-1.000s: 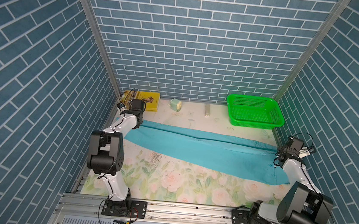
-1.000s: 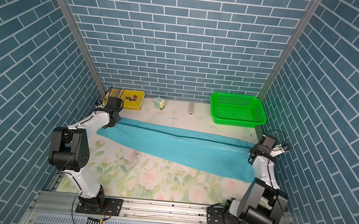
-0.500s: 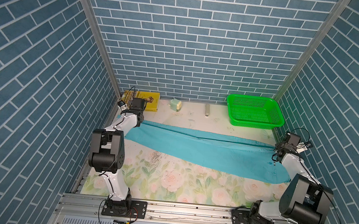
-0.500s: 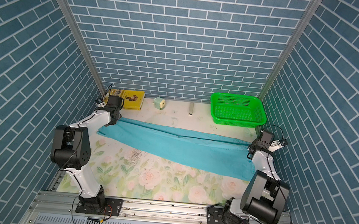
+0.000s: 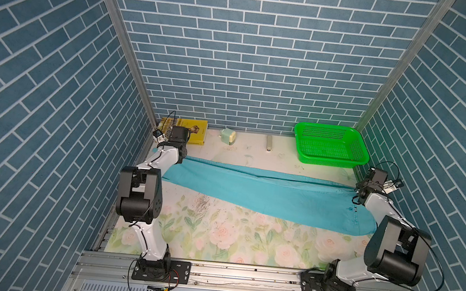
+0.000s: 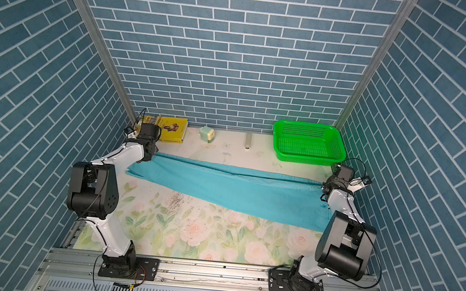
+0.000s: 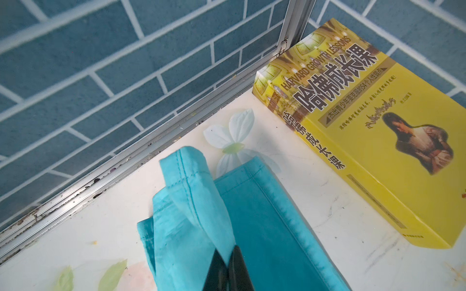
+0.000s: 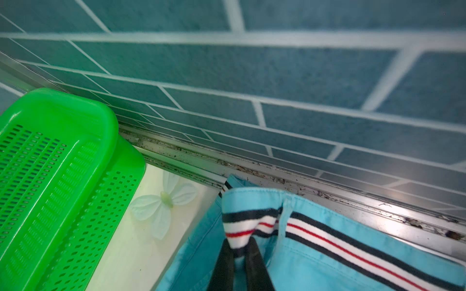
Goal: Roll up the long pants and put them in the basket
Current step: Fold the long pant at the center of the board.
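The leg hem (image 7: pixel 191 181) reaches over the other leg spread on the tabletop and would settle there, so it is now time for my left gripper to open.
The long pants (image 5: pixel 273 194) (image 6: pixel 236 190) lie stretched flat across the flowered table, leg ends at the far left, waist at the right. My left gripper (image 7: pixel 228 254) is shut on a turquoise leg hem (image 7: pixel 191 181) and holds it slightly off the table beside the left wall; in a top view the left gripper (image 5: pixel 181 158) sits under its wrist. My right gripper (image 8: pixel 239 248) is shut on the dark, white and red striped waistband (image 8: pixel 327 241) close to the right wall; in a top view the right gripper (image 5: pixel 357 190) is mostly hidden by the arm.
A green basket (image 5: pixel 329 145) (image 8: pixel 50 176) stands at the back right, just beyond the right gripper. A yellow book (image 5: pixel 195 129) (image 7: pixel 378 126) lies at the back left next to the left gripper. A small pale green object (image 5: pixel 228 135) and a white stick (image 5: pixel 269 142) lie along the back wall.
Both grippers have moved a little toward the back wall with the pants in them. The cloth's far edge now runs straighter between them.
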